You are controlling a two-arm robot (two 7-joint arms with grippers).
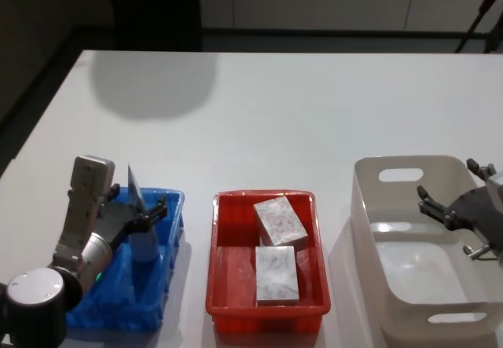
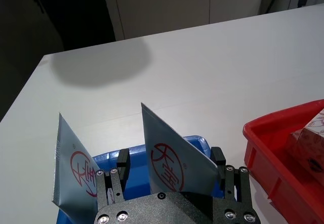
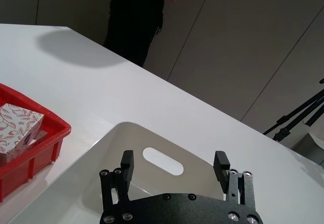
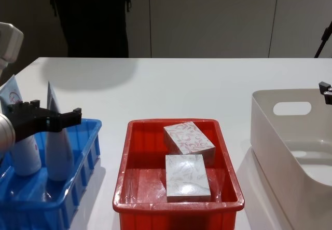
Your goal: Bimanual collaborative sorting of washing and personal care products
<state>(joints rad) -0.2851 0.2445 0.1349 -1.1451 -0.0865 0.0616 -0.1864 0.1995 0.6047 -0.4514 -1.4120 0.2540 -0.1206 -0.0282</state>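
The squeeze tube needs to be grabbed next between my left gripper's fingers by the tube's flat upper half [image 2: 176,172], because the blue crate's sides and the other tube crowd its lower end.
Two pale blue squeeze tubes stand upright in the blue crate [image 4: 89,136]. One tube [image 2: 172,161] rises between the spread fingers of my left gripper [image 2: 170,158], which is open around it above the crate; the other tube [image 2: 73,173] stands just outside the fingers. The head view shows the same left gripper [image 1: 140,201] over the blue crate [image 1: 174,238]. In the red crate [image 1: 267,197] lie two white boxes, one with a red leaf pattern [image 1: 279,221] and one with a grey-green pattern [image 1: 277,273]. My right gripper [image 1: 448,181] hangs open and empty over the white tub [image 1: 361,199].
The three containers stand in a row along the table's near edge: blue on the left, red in the middle, white tub on the right. The white tabletop [image 1: 275,112] stretches away behind them. A tripod leg [image 3: 298,115] stands beyond the table's far right.
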